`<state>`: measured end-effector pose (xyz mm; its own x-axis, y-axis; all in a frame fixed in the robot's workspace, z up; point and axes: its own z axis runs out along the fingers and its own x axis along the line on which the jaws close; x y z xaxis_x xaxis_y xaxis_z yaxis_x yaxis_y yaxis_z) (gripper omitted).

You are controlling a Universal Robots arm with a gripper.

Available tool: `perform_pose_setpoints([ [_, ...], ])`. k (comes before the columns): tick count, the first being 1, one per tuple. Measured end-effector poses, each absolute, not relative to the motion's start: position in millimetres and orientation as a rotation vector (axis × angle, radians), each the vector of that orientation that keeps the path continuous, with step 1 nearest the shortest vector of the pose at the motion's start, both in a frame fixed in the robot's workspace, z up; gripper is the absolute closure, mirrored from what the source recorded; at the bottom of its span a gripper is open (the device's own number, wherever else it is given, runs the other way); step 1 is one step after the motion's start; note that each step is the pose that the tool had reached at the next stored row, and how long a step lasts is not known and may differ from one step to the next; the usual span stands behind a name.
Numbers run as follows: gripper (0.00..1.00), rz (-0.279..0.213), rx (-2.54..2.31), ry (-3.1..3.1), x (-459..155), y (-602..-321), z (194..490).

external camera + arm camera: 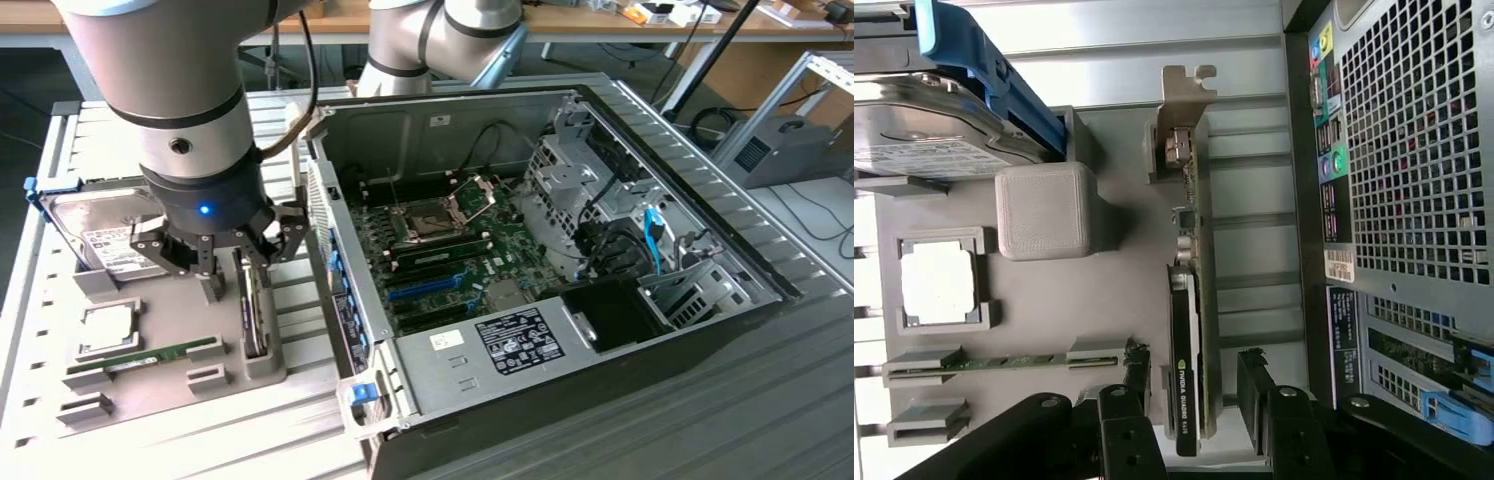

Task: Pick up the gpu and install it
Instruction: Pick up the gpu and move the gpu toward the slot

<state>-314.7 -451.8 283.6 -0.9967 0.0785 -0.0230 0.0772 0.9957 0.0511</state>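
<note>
My gripper needs to go lower before it closes on the GPU, because my fingers stop above the GPU's top edge (246, 262).
The gpu (251, 318) stands on its long edge in a slot of the grey parts tray (167, 395), beside the open computer case. In the wrist view the gpu (1190, 330) shows a black face with a small label, and its silvery bracket (1185, 100) is at the far end. My gripper (235, 275) hangs just above the card, open. One finger (1137, 372) and the other finger (1253, 375) straddle the card's near end with a gap on each side, so my gripper (1194, 378) holds nothing.
The tray (1109, 300) also carries a silver hard drive (104, 238), a processor (107, 328) and a green memory stick (150, 357). The open case (694, 330) lies to the exterior view's right, motherboard (441, 270) exposed. Its perforated rear panel (1414, 150) is close to the card.
</note>
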Motion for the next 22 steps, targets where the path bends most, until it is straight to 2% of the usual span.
perform_pose_setpoints([
  [7,0.52,0.079,0.121,3.113,-313,-451,266],
  [22,0.52,0.081,0.124,3.113,-313,-443,249],
])
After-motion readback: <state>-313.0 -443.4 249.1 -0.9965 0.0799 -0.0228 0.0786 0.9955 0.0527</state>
